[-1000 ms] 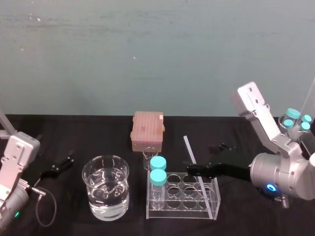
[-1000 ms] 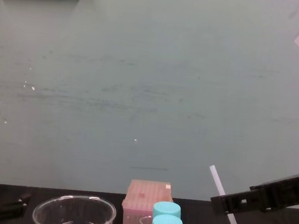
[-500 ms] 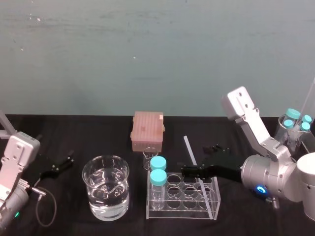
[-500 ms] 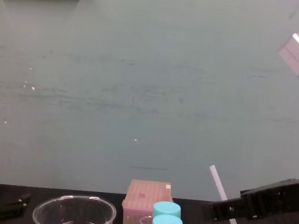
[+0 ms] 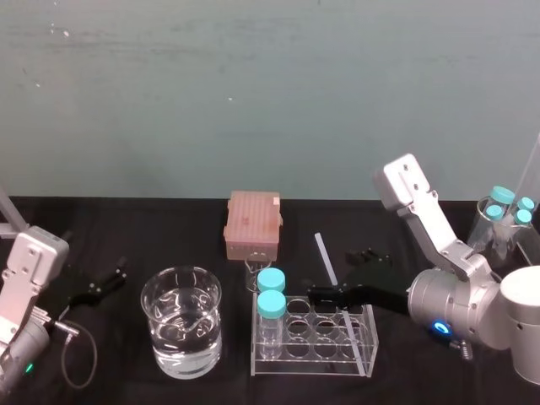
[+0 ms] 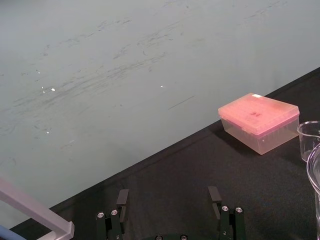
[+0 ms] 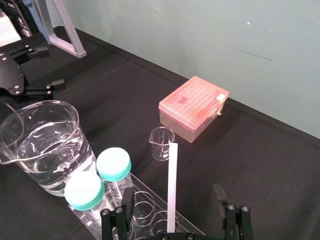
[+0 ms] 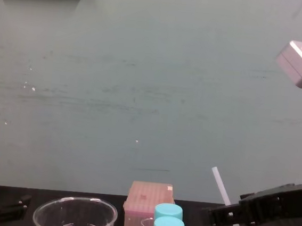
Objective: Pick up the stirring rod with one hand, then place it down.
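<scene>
The stirring rod's lower end sits inside the clear rack (image 7: 148, 210). Next, my right gripper grabs the stirring rod by its free middle above the rack (image 7: 171, 202).
The stirring rod (image 5: 332, 268) is a thin translucent white stick. It leans tilted with its lower end in the clear rack (image 5: 310, 366) and its top pointing toward the wall. My right gripper (image 5: 331, 276) is open, with one black finger on each side of the rod. In the right wrist view the rod (image 7: 172, 186) runs up the middle of the open right gripper (image 7: 171, 198) and touches neither finger. In the chest view the right gripper (image 8: 228, 212) crosses the rod (image 8: 222, 188) low down. My left gripper (image 5: 102, 285) rests open at the far left, holding nothing.
Two blue-capped bottles (image 5: 271, 294) stand in the rack's left end. A glass beaker of water (image 5: 181, 332) sits left of the rack. A pink tip box (image 5: 252, 223) and a tiny beaker (image 5: 256, 273) lie behind. More blue-capped tubes (image 5: 507, 207) stand at the far right.
My right arm has swung left and lower. Its open gripper slid farther forward and down around the rod. The rod and my left arm have stayed put.
</scene>
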Motion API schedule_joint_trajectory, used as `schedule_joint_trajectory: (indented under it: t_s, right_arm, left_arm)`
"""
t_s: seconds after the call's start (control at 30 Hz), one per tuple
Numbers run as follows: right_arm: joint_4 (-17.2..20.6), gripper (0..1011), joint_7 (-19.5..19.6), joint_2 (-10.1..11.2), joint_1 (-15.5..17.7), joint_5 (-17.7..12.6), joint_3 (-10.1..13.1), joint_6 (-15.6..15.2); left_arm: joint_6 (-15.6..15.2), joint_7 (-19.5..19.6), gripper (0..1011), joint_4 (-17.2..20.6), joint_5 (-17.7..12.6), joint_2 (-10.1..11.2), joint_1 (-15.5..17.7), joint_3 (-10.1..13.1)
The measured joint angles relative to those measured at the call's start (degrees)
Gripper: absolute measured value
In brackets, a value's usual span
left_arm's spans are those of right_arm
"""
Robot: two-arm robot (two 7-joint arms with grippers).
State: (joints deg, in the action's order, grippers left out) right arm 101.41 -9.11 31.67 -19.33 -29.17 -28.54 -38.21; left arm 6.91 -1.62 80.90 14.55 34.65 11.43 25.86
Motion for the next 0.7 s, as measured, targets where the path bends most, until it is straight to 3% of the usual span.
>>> schedule_joint_trajectory:
  t_s: [0.53, 0.7]
  right_arm:
    - [0.08, 995, 0.01, 0.08, -0.02, -0.16, 0.04, -0.11]
    - [0.11, 875, 0.02, 0.1, -0.03, -0.2, 0.04, -0.14]
  left_arm:
    - [0.0, 0.0, 1005, 0.0, 0.0, 0.0, 0.0, 0.0]
    - [0.0, 0.0, 1005, 0.0, 0.0, 0.0, 0.0, 0.0]
